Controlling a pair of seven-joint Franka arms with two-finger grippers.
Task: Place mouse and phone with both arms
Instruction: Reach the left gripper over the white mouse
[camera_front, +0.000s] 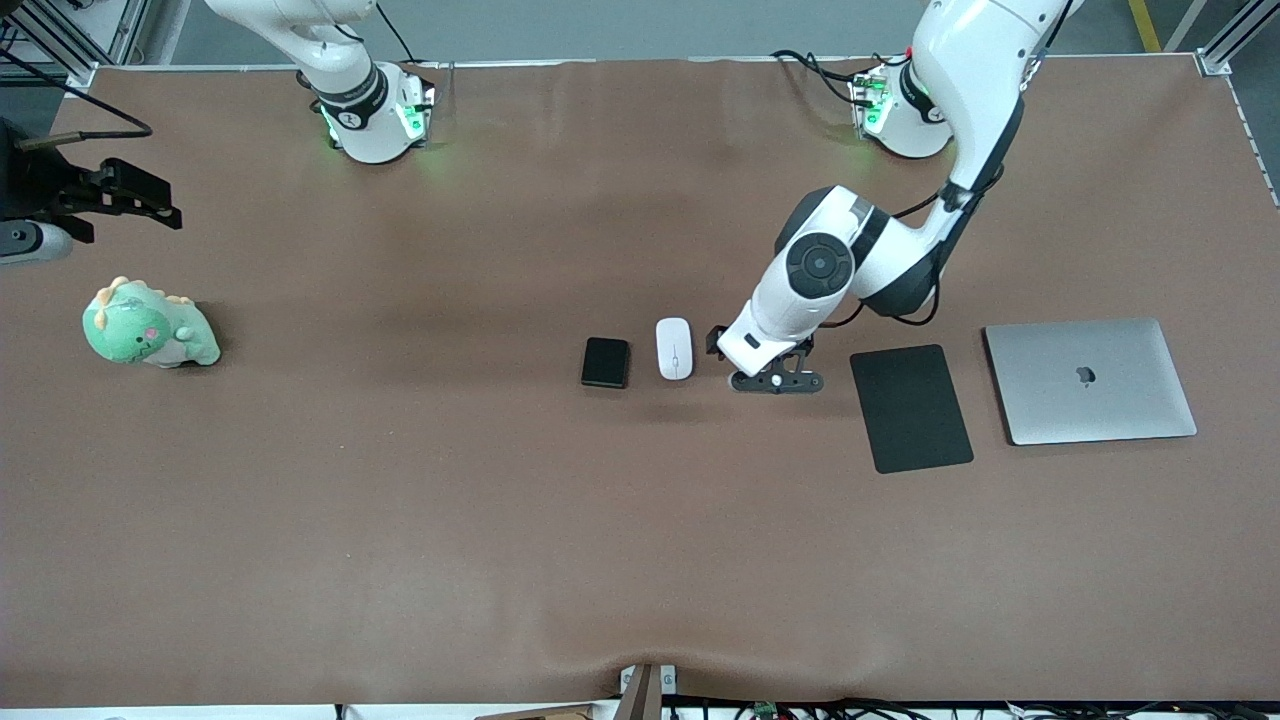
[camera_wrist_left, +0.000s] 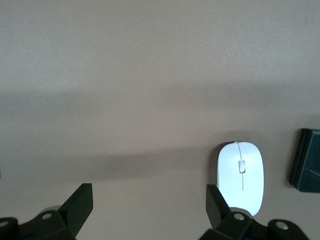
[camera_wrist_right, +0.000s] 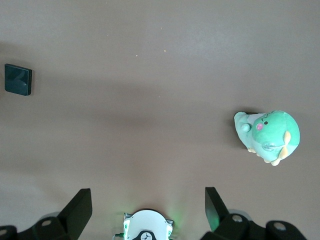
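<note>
The left gripper grabs the white mouse by its long side edges next, to place the mouse on the black mouse pad (camera_front: 912, 409).
The white mouse (camera_front: 674, 348) lies near the table's middle, and the small black phone (camera_front: 606, 362) lies close beside it toward the right arm's end. My left gripper (camera_front: 775, 381) hangs low over bare table between the mouse and the black mouse pad (camera_front: 910, 407). It is open, with nothing between its fingers. The left wrist view shows the mouse (camera_wrist_left: 240, 175) just outside one fingertip (camera_wrist_left: 214, 197), with the phone (camera_wrist_left: 307, 167) past it. My right gripper (camera_wrist_right: 148, 200) is open and empty, held high near its own base (camera_wrist_right: 148, 226). The phone (camera_wrist_right: 18, 79) appears small in the right wrist view.
A closed silver laptop (camera_front: 1090, 380) lies beside the mouse pad at the left arm's end. A green dinosaur plush (camera_front: 150, 325) sits toward the right arm's end, also in the right wrist view as the plush (camera_wrist_right: 270, 135). The brown tabletop (camera_front: 400, 520) nearer the front camera is bare.
</note>
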